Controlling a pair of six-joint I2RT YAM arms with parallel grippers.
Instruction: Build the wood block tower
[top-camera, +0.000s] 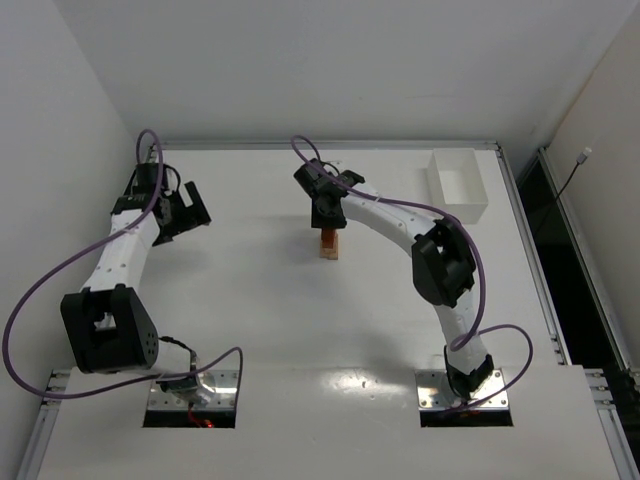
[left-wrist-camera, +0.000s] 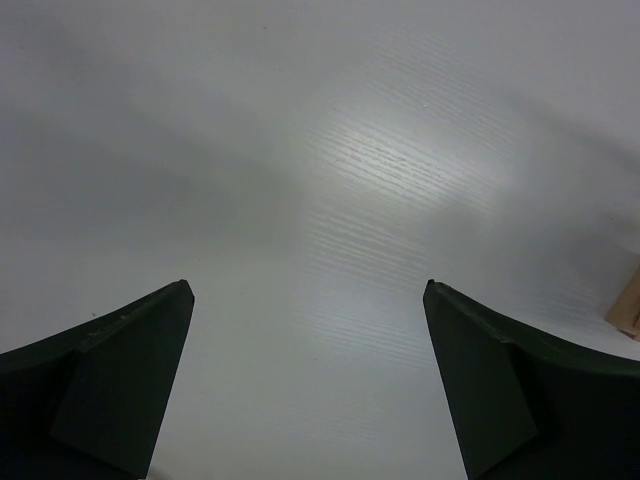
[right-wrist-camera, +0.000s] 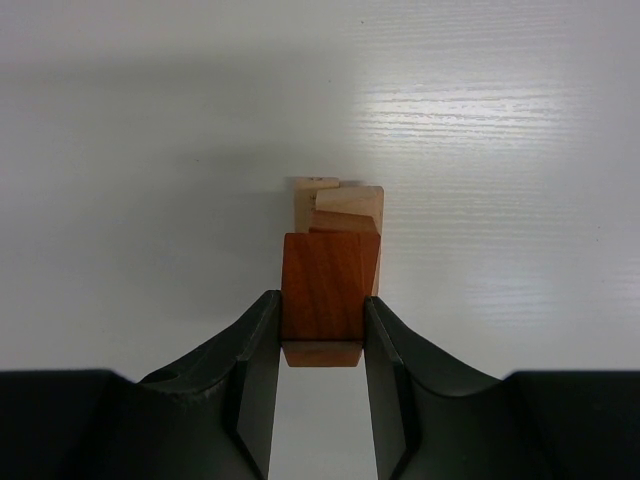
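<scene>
The upright reddish-orange block is nearly in line with the column's blocks beneath and would land, so it is time for my right gripper to open.
The tower (top-camera: 328, 246) is a short column of tan and reddish-orange wood blocks standing mid-table, just below my right gripper (top-camera: 325, 222). In the right wrist view, my right gripper (right-wrist-camera: 320, 308) is shut on a reddish-orange block (right-wrist-camera: 325, 283), with both fingers pressed to its sides. This block hangs directly over the tan pieces (right-wrist-camera: 348, 203) of the column. I cannot tell whether it rests on them. My left gripper (top-camera: 190, 214) stands far left of the tower. It is open (left-wrist-camera: 308, 287) over bare table with nothing between its fingers. A tan block edge (left-wrist-camera: 628, 306) shows at the right border of that view.
A white rectangular box (top-camera: 457, 183) sits at the back right of the table. The table's raised rim (top-camera: 330, 146) runs along the far edge. A purple cable loops off each arm.
</scene>
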